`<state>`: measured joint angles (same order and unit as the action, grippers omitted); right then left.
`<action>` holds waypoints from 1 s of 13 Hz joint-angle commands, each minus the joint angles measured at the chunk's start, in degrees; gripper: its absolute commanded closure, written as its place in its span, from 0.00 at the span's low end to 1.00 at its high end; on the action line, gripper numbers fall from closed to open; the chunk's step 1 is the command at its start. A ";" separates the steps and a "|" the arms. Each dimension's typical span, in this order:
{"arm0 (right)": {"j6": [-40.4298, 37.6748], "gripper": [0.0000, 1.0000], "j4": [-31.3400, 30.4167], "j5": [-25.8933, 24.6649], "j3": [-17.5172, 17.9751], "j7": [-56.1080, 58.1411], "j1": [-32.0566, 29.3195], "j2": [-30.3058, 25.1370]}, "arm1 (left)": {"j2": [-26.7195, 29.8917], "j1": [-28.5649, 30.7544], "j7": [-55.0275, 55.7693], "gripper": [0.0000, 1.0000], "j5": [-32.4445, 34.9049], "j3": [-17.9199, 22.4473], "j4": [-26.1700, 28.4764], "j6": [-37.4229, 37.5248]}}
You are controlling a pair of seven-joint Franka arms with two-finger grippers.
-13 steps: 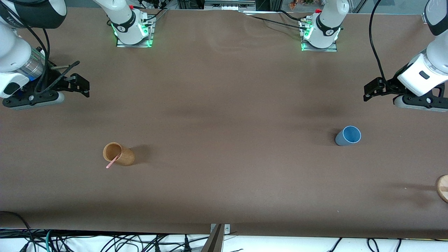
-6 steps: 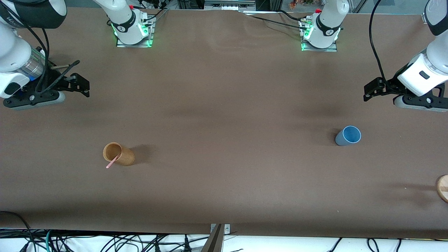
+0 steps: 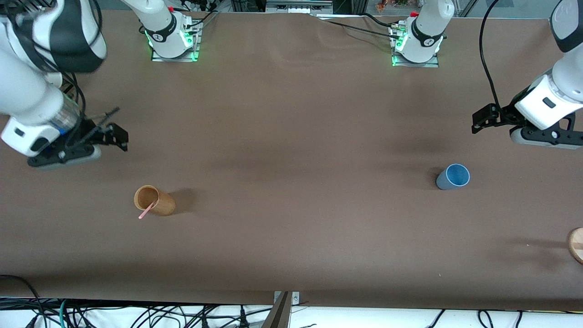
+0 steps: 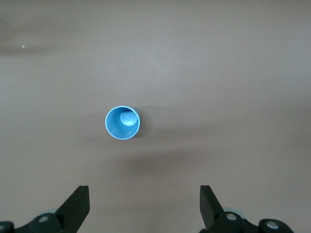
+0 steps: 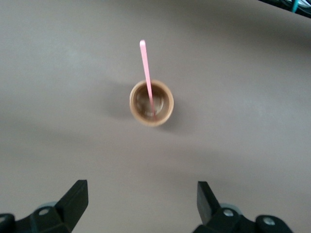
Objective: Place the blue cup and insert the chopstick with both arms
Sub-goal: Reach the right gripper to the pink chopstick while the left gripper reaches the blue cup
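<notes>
My left gripper is going to pick up the blue cup [image 3: 453, 176] by the cup's rim next, to place it for the chopstick task.
The blue cup [image 3: 453, 176] stands upright on the brown table toward the left arm's end; it also shows in the left wrist view [image 4: 122, 123]. My left gripper [image 3: 479, 120] hangs open and empty in the air over bare table beside the cup, its fingers [image 4: 77, 204] wide apart. The pink chopstick [image 3: 145, 211] leans in the brown wooden cup [image 3: 155, 201] toward the right arm's end, and both show in the right wrist view, chopstick [image 5: 145, 68] and cup [image 5: 151, 103]. My right gripper [image 3: 119, 136] is open and empty, over bare table beside the brown cup.
A round wooden disc [image 3: 576, 244] lies at the table's edge at the left arm's end. The two arm bases [image 3: 173, 41] [image 3: 416, 45] stand along the table's farther edge. Cables hang below the table's front edge [image 3: 136, 314].
My right arm has swung its open gripper closer to the brown cup. My left gripper has shifted slightly. The cups and chopstick have not moved.
</notes>
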<state>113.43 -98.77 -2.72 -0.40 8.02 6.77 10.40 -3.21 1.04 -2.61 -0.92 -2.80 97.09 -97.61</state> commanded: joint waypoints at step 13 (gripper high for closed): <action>23.94 0.16 5.07 0.17 1.01 3.67 -0.97 20.79 | -18.41 5.21 -8.29 0.16 9.80 0.07 8.46 -21.31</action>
<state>137.07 -96.58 -2.72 -0.29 10.36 6.73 29.26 -22.01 5.73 -9.08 7.77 -2.42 104.31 -117.60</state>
